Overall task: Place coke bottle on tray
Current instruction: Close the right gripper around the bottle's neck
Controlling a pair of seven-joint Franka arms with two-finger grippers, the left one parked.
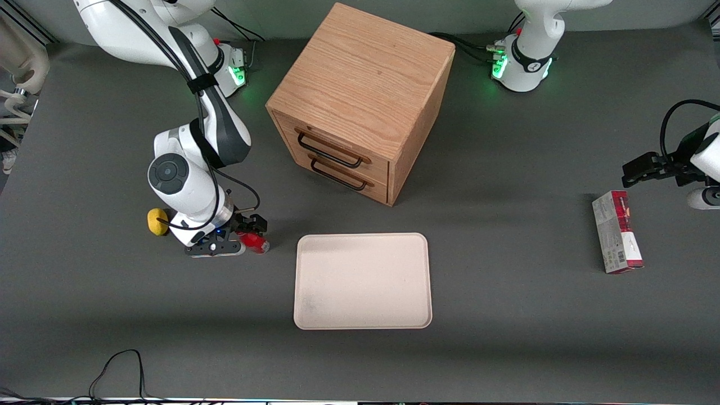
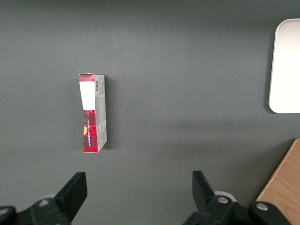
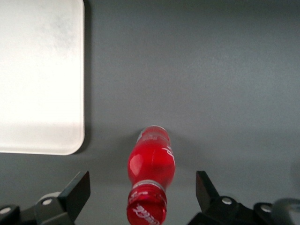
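The red coke bottle's base has to stay free to stand on the tray (image 1: pixel 363 280). My gripper should grab the bottle by its end with the cap (image 1: pixel 242 235) next.
The coke bottle (image 1: pixel 254 241) is small and red with a red cap; it stands on the table beside the tray (image 1: pixel 363 280), toward the working arm's end. In the right wrist view the bottle (image 3: pixel 151 176) stands between my two fingers with a gap on each side, its cap nearest the camera. My gripper (image 1: pixel 247 228) is open, low over the bottle, and touches nothing (image 3: pixel 143 197). The cream-white tray (image 3: pixel 40 77) lies flat and bare, its rounded corner close to the bottle.
A wooden drawer cabinet (image 1: pixel 360 101) stands farther from the front camera than the tray. A yellow lemon-like object (image 1: pixel 157 221) sits next to my wrist. A red-and-grey carton (image 1: pixel 617 239) lies toward the parked arm's end (image 2: pixel 93 112). A black cable (image 1: pixel 121 368) loops at the table's near edge.
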